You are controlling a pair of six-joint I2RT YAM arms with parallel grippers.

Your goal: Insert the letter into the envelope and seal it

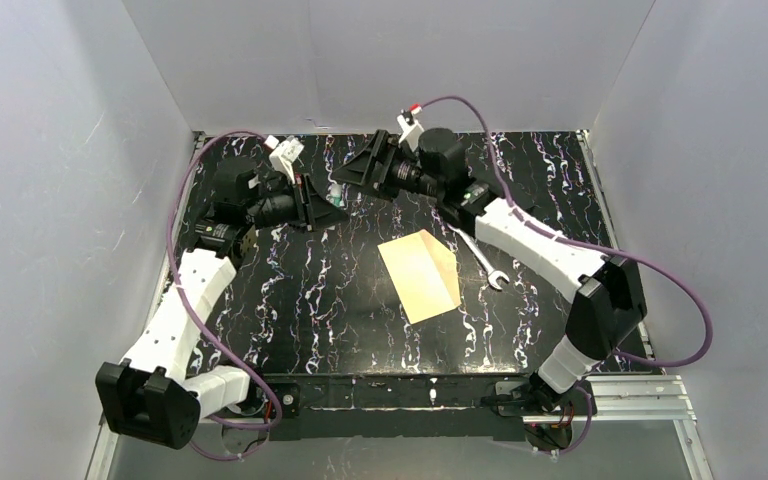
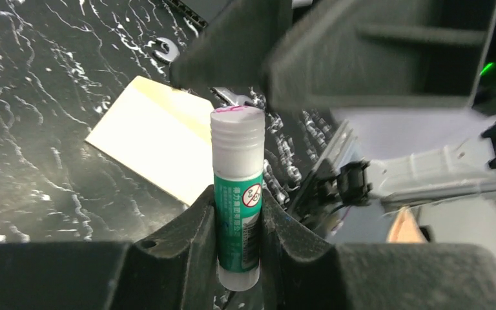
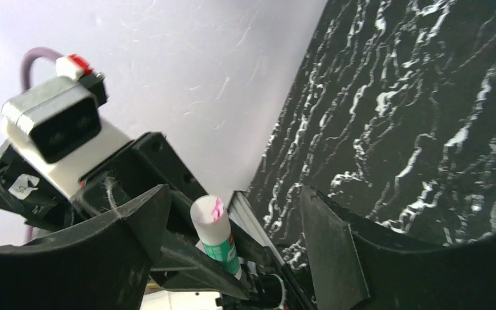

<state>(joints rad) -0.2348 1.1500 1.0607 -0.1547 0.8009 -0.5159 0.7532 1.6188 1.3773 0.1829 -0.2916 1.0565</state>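
Note:
Next, my right gripper grabs the glue stick (image 2: pixel 237 187) by its white cap (image 2: pixel 237 143) to uncap the glue stick for sealing the envelope.
A green-and-white glue stick (image 2: pixel 237 187) with a pink-marked white cap stands upright between the fingers of my left gripper (image 2: pixel 239 216), which is shut on its lower body. My right gripper (image 3: pixel 236 194) is open, its fingers apart on either side of the stick's cap (image 3: pixel 208 216) without touching it. Both grippers meet above the table's far middle, the left gripper (image 1: pixel 328 197) facing the right gripper (image 1: pixel 358 172). The cream envelope (image 1: pixel 420 275) lies flat at the table's centre, with a tan band (image 2: pixel 168 98) along one edge. I cannot make out the letter as a separate sheet.
A silver wrench (image 1: pixel 485 262) lies just right of the envelope, under the right arm. White walls enclose the black marbled table (image 1: pixel 290 300) on three sides, with the back wall close behind both grippers.

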